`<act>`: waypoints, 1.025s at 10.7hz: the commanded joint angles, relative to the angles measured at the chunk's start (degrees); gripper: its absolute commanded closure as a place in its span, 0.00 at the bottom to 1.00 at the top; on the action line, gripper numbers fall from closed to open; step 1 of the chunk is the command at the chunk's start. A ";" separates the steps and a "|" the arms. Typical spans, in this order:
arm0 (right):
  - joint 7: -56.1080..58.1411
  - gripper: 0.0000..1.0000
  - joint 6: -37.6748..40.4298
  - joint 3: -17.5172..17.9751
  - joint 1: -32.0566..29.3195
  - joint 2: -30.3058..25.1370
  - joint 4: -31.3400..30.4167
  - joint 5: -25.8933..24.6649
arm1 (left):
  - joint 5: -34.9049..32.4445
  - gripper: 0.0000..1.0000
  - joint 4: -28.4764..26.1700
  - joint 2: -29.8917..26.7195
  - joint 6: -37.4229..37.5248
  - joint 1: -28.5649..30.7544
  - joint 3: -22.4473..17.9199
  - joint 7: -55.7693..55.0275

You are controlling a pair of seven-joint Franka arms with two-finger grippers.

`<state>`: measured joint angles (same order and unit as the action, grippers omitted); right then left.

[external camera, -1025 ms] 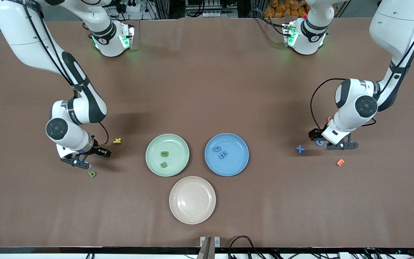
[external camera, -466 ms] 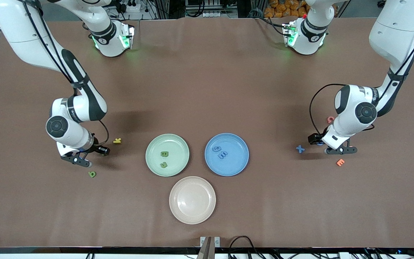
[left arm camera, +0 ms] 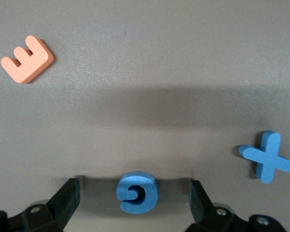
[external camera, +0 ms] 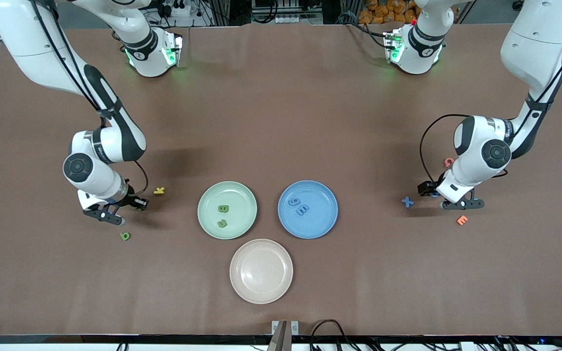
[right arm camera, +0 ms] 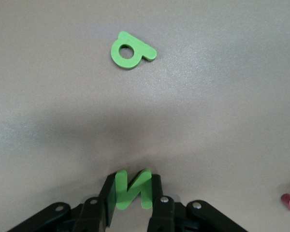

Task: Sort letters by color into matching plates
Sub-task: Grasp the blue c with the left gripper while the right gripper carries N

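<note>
My left gripper takes hold of the blue letter by its rounded outer edge point(left arm camera: 155, 192) next, to sort it onto the blue plate.
My right gripper point(right arm camera: 133, 180) is shut on a green letter N point(right arm camera: 133, 189), low over the table toward the right arm's end. Another green letter point(external camera: 125, 236) lies loose on the table beside it, nearer the front camera. My left gripper point(left arm camera: 134, 187) is open and low at the left arm's end. A blue letter point(left arm camera: 137, 192) lies on the table between its fingers, touching neither. A blue X point(external camera: 408, 202) lies close by. The mint green plate point(external camera: 240, 195) holds two green letters. The blue plate point(external camera: 321, 195) beside it holds two blue letters.
A beige plate point(external camera: 261, 271) sits nearer the front camera than the other two plates. A yellow letter point(external camera: 159, 190) lies by the right gripper. An orange E point(external camera: 462, 220) and a red letter point(external camera: 449, 162) lie near the left gripper.
The right gripper's fingers have closed on the green N and the hand shifted slightly. The left gripper came down around the blue letter, still open.
</note>
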<state>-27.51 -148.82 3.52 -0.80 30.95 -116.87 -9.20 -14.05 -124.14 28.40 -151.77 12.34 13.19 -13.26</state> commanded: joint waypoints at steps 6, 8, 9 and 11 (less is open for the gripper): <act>2.29 0.85 9.24 2.01 -0.35 -2.74 3.83 0.22 | -1.24 0.11 -0.31 -0.72 1.74 0.32 0.08 -0.45; 2.37 0.85 9.43 2.01 1.49 -2.65 5.86 3.64 | -1.24 1.00 0.04 -1.16 2.00 1.19 0.17 -0.45; 2.37 0.85 9.43 2.01 2.54 -2.56 6.74 5.23 | -1.24 1.00 0.48 -1.16 3.22 0.76 0.17 -0.62; 2.46 0.85 10.04 2.01 5.44 -2.30 9.37 9.70 | -1.24 1.00 0.57 -1.25 3.93 0.58 0.43 -2.20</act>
<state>-25.32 -140.41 5.49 1.96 28.77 -110.15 -4.18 -14.05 -123.51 27.74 -149.53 12.70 13.26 -13.36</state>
